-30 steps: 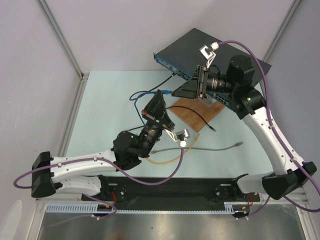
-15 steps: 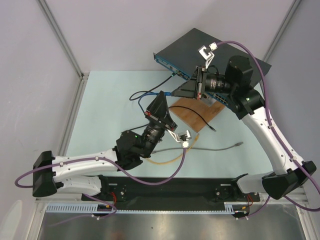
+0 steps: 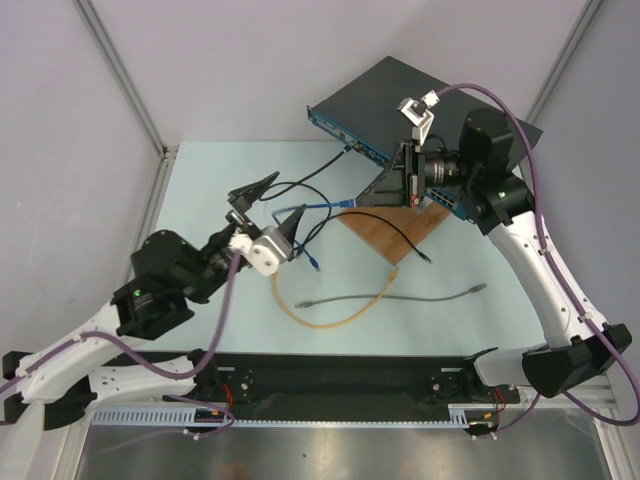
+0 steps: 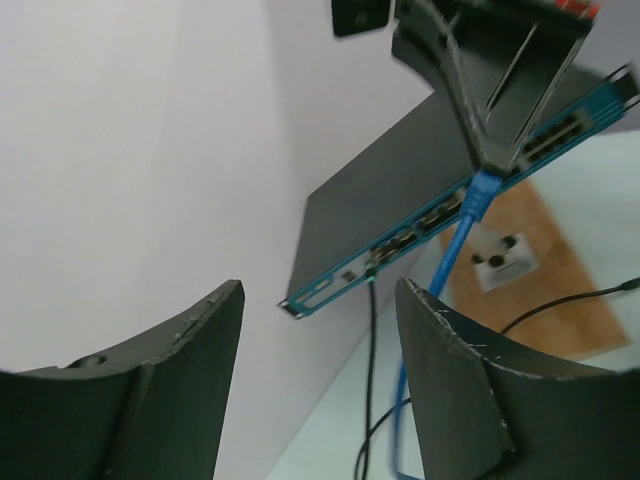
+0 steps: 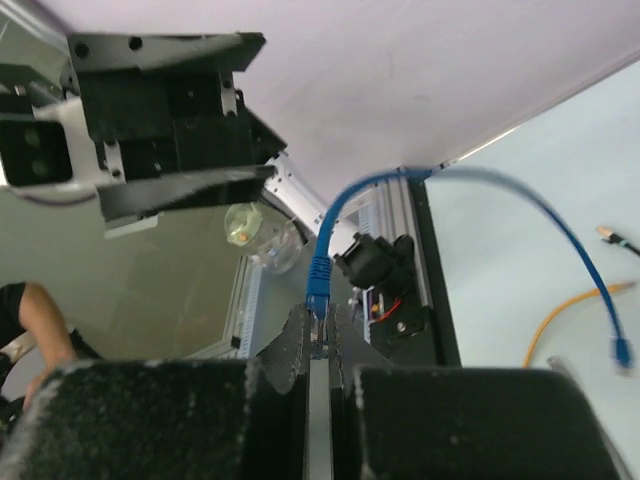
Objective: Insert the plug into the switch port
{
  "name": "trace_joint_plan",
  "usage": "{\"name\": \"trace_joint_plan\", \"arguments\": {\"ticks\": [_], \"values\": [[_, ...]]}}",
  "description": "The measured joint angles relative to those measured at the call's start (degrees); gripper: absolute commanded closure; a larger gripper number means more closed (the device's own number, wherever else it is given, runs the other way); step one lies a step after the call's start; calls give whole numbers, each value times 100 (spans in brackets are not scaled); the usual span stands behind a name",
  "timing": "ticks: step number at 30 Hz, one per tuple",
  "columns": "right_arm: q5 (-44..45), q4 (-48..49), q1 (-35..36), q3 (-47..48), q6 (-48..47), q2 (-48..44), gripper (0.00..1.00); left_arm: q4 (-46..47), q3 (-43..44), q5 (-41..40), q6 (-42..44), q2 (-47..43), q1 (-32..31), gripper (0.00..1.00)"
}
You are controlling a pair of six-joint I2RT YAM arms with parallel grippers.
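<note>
The plug's tip should stay free to insert, so my left gripper next needs to grab the blue cable just behind the plug (image 3: 341, 204) (image 4: 471, 213), in line with it.
The switch (image 3: 400, 95) is a flat dark grey box at the back, its teal front face (image 3: 340, 130) turned toward the table. My right gripper (image 3: 352, 200) is shut on the blue plug (image 3: 345, 203), holding it in front of that face and clear of it. In the right wrist view the plug (image 5: 318, 282) sticks out between the pinched fingertips (image 5: 300, 335). Its blue cable (image 3: 310, 210) trails left. My left gripper (image 3: 290, 192) stands open and empty farther left. The left wrist view shows its fingers (image 4: 170, 390) apart, with the switch (image 4: 370, 190) and the plug (image 4: 483, 192) beyond.
A brown wooden board (image 3: 395, 228) lies under the right gripper. A black cable (image 3: 300, 185) runs from a switch socket across the mat. A grey cable (image 3: 420, 297) and a yellow cable (image 3: 330, 318) lie near the front. The blue cable's free end (image 3: 315, 265) hangs above the mat.
The right gripper closed on the blue plug. The left gripper let go of the blue cable, opened, and swung back to the left.
</note>
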Motion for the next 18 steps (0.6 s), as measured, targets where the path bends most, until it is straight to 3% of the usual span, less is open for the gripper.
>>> {"name": "trace_joint_plan", "arguments": {"ticks": [9, 14, 18], "values": [[-363, -673, 138, -173, -599, 11, 100, -1141, 350, 1099, -1508, 170, 15, 43], [-380, -772, 245, -313, -693, 11, 100, -1598, 350, 1613, -1633, 439, 15, 58], [-382, -767, 306, -409, -704, 11, 100, -1681, 348, 1687, -1493, 485, -20, 60]]}}
